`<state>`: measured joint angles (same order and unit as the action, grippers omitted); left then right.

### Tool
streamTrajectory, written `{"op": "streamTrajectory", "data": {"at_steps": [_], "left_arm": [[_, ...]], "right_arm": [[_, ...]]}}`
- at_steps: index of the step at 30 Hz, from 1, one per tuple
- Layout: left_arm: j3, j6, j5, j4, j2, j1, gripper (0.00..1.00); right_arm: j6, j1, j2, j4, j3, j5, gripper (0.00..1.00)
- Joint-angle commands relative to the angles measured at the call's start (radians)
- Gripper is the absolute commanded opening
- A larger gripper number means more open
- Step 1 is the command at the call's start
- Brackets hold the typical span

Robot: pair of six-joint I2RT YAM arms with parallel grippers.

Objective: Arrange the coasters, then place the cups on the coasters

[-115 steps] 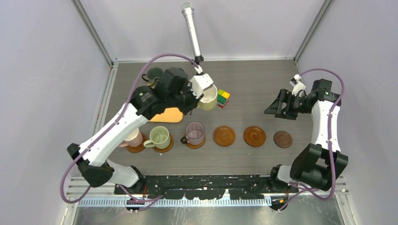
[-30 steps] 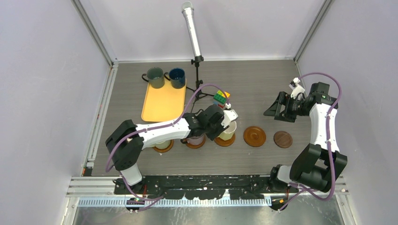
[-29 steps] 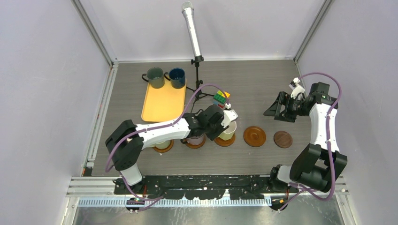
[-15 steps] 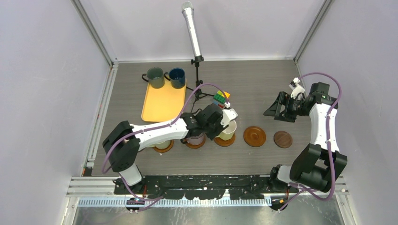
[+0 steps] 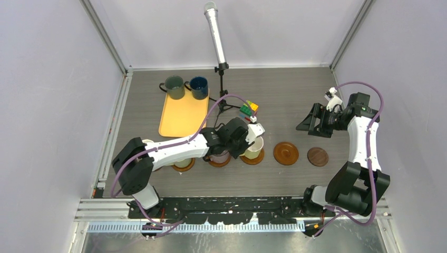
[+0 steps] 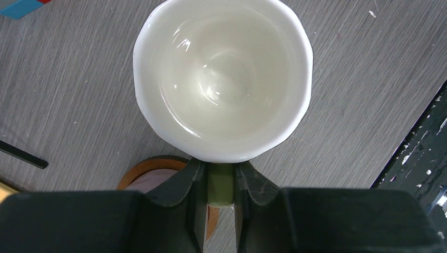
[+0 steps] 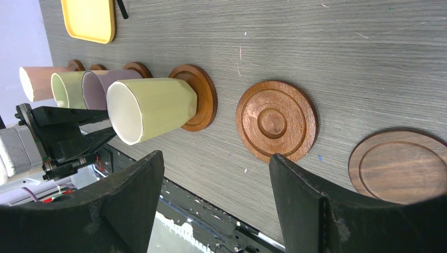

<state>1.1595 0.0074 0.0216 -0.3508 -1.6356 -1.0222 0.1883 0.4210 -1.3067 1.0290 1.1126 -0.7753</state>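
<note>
The cream-yellow cup's base is upright on the fourth coaster and the cup would stay standing if I opened now, so my left gripper needs to release it.
My left gripper (image 5: 249,138) is shut on the handle (image 6: 221,185) of the cream-yellow cup (image 5: 253,148), which stands upright on the fourth coaster (image 7: 199,97) of the row. Its fingers (image 6: 191,182) pinch the handle from both sides. Pink (image 7: 39,81), pale green (image 7: 68,87) and mauve (image 7: 100,87) cups stand on coasters to its left. To its right lie an empty brown coaster (image 5: 286,153) and a smaller dark coaster (image 5: 318,156). The dark grey-green cup (image 5: 174,86) and the navy cup (image 5: 198,87) stand on the yellow tray (image 5: 182,120). My right gripper (image 5: 311,124) hangs open above the right side, holding nothing.
A multicoloured cube (image 5: 248,109) lies just behind the cream-yellow cup. A microphone on a black stand (image 5: 216,37) rises at the back centre, its base beside the tray. Grey walls with metal posts close in the table on three sides.
The left arm carried the cream-yellow cup from above the table, right of the tray, down onto the fourth coaster. Over the last second its elbow slid left and the cup barely shifted. The right arm has not moved.
</note>
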Motion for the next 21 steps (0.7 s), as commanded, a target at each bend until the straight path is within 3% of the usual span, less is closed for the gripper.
{"op": "streamTrajectory", "data": {"at_steps": [1,6,21], "left_arm": [[0.0,-0.003,0.018,0.016,0.05,0.004,0.21],[0.007,-0.025,0.034,0.01,0.041,0.003,0.28],[0.019,-0.036,0.06,-0.016,0.046,0.003,0.34]], "right_arm": [[0.015,0.002,0.018,0.006,0.01,-0.011,0.78],[0.016,0.002,0.014,0.007,0.009,-0.01,0.78],[0.021,0.002,0.02,0.014,0.013,-0.012,0.78]]}}
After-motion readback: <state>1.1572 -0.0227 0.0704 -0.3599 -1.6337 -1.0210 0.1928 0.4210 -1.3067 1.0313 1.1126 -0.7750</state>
